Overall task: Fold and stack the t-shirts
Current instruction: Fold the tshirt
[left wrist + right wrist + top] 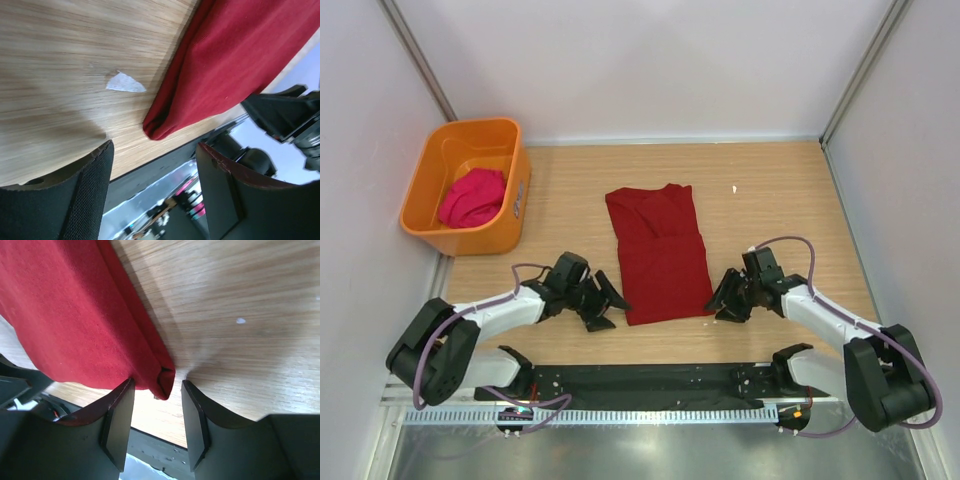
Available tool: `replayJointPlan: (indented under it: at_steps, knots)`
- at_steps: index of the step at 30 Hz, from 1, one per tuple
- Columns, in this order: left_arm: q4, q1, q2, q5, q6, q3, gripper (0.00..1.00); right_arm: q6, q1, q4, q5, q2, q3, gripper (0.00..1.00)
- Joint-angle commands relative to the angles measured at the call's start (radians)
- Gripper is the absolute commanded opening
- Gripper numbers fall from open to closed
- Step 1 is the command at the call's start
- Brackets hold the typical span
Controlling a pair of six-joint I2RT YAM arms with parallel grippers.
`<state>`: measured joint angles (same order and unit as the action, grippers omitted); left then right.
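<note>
The right gripper next grabs the dark crimson t-shirt's near corner [162, 384], opposite my left gripper's corner, to fold the t-shirt's near edge toward its collar.
The dark crimson t-shirt [660, 250] lies folded lengthwise into a long strip on the wooden table, its collar at the far end. My left gripper [604, 303] is open just left of the shirt's near left corner [156, 131], not touching it. My right gripper [723, 296] is open with the shirt's near right corner [162, 377] between its jaws, not clamped. The magenta-pink t-shirt [473, 197] lies crumpled inside the orange tub [505, 232] at the far left.
A small white scrap [124, 83] lies on the table near the left gripper. A white speck [736, 189] lies right of the shirt. A black strip [640, 380] runs along the table's near edge. White walls enclose the table on three sides.
</note>
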<state>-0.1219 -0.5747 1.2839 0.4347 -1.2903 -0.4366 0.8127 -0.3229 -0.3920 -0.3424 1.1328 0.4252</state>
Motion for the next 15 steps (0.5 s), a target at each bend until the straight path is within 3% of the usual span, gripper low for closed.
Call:
replayJointPlan:
  at_steps: [1, 7, 15]
  knots:
    - [0.105, -0.051, -0.001, -0.098, -0.190, 0.022, 0.68, 0.074, 0.008, 0.042, 0.035, -0.047, -0.026, 0.49]
    - [0.208, -0.083, -0.040, -0.185, -0.355, 0.116, 0.65, 0.052, 0.015, 0.002, 0.059, -0.077, -0.005, 0.49]
    - [0.209, -0.154, 0.034, -0.218, -0.469, 0.107, 0.61, 0.023, 0.016, -0.011, 0.079, -0.076, 0.001, 0.49]
